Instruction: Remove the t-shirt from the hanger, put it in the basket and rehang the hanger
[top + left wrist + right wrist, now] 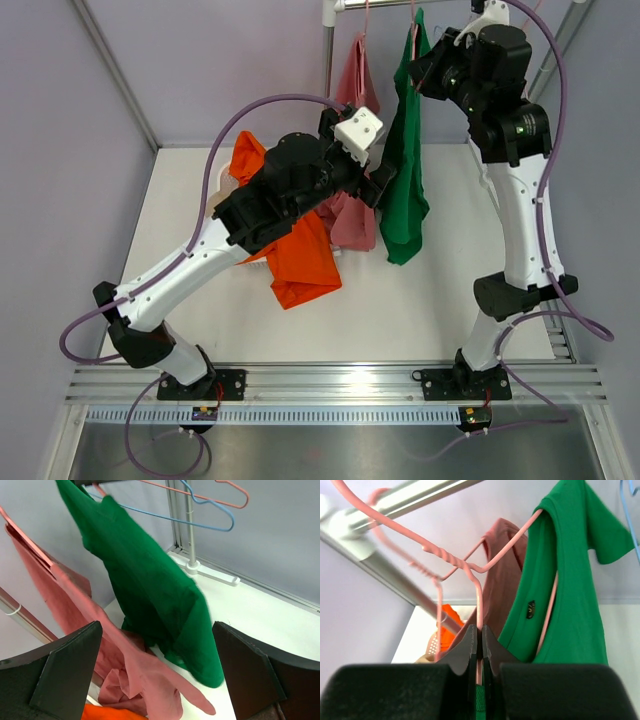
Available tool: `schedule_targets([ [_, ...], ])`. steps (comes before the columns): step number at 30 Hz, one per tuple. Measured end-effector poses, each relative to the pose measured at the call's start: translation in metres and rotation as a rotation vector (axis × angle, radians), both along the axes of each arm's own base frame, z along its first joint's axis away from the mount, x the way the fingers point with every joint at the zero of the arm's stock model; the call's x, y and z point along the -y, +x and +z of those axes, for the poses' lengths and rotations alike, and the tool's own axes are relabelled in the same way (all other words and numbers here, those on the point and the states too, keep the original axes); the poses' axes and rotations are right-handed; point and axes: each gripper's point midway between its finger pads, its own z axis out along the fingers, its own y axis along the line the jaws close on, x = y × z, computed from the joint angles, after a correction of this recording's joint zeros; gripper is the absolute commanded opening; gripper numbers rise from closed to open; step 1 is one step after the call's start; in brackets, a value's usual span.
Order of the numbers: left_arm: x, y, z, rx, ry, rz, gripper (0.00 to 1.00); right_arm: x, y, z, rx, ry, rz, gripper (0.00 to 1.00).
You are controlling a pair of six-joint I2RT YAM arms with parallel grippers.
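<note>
Next, my left gripper grabs the green t-shirt by its sleeve (375, 185) (198, 652) to pull it off the hanger.
A green t-shirt (406, 180) hangs from a pink wire hanger (470, 565) under the rail; it also shows in the left wrist view (150, 595) and the right wrist view (570, 605). My right gripper (480, 640) is shut on the pink hanger's wire, high beside the rail (440, 70). My left gripper (157, 680) is open and empty, its fingers (65, 670) wide apart either side of the green shirt's lower hem (375, 185). A dusty pink t-shirt (355, 90) hangs beside the green one.
An orange garment (300, 255) lies over a basket (228, 185) on the white table under my left arm. Empty blue (210, 522) and pink (220, 500) hangers hang on the rail. The rack's upright post (190, 540) stands at the back.
</note>
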Motion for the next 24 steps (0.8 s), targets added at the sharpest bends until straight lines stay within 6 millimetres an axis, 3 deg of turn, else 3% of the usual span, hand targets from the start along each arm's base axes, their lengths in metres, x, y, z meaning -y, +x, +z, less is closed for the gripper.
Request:
schedule_targets([
  [7, 0.008, -0.012, 0.0, -0.007, -0.006, -0.02, 0.99, 0.007, -0.042, 0.016, 0.03, 0.021, 0.023, 0.0],
  [12, 0.032, -0.054, 0.003, -0.028, -0.032, -0.096, 0.99, 0.008, -0.064, 0.003, 0.013, 0.043, 0.033, 0.0],
  [17, 0.054, -0.099, 0.007, -0.055, -0.071, -0.175, 0.99, 0.003, -0.068, 0.0, 0.01, 0.063, 0.042, 0.0],
  [24, 0.056, -0.092, 0.004, -0.065, -0.109, -0.12, 0.99, 0.0, -0.07, 0.003, 0.01, 0.087, 0.048, 0.0],
])
